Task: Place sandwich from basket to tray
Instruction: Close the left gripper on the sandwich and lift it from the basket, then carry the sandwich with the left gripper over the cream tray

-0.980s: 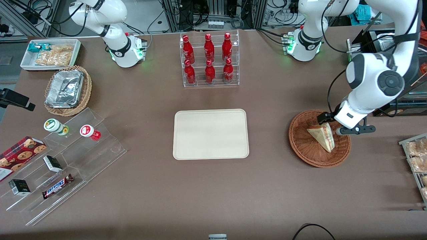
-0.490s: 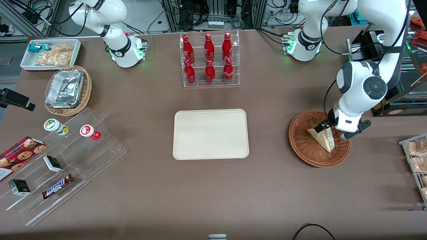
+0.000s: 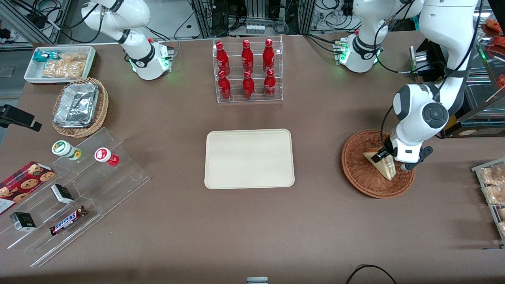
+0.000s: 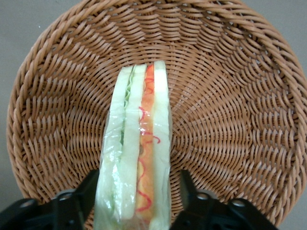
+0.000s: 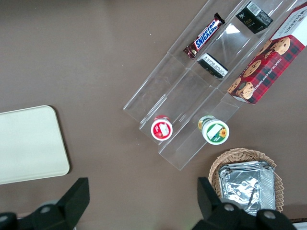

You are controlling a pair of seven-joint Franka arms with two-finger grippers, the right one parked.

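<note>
Next, my left gripper grabs the sandwich by the outer sides of its bread, to set the sandwich on the cream tray (image 3: 249,159).
The sandwich (image 3: 386,168) stands on edge in the reddish-brown wicker basket (image 3: 361,177), toward the working arm's end of the table. In the left wrist view the sandwich (image 4: 139,143) shows pale bread with green, orange and red layers against the basket's weave (image 4: 230,120). My left gripper (image 3: 390,161) is low in the basket, open, with one finger on each bread face of the sandwich (image 4: 140,196); a small gap shows beside one finger (image 4: 189,191). The cream tray (image 3: 249,159) lies bare at the table's middle.
A rack of red bottles (image 3: 247,71) stands farther from the front camera than the tray. A rack of bagged pastries (image 3: 493,189) lies at the working arm's table edge. Acrylic steps with snacks (image 3: 75,189), a foil-container basket (image 3: 79,106) and a white snack bin (image 3: 59,63) lie toward the parked arm's end.
My left gripper has come down into the basket and shifted slightly toward the front camera, so its open fingers now straddle the sandwich. The sandwich has not moved.
</note>
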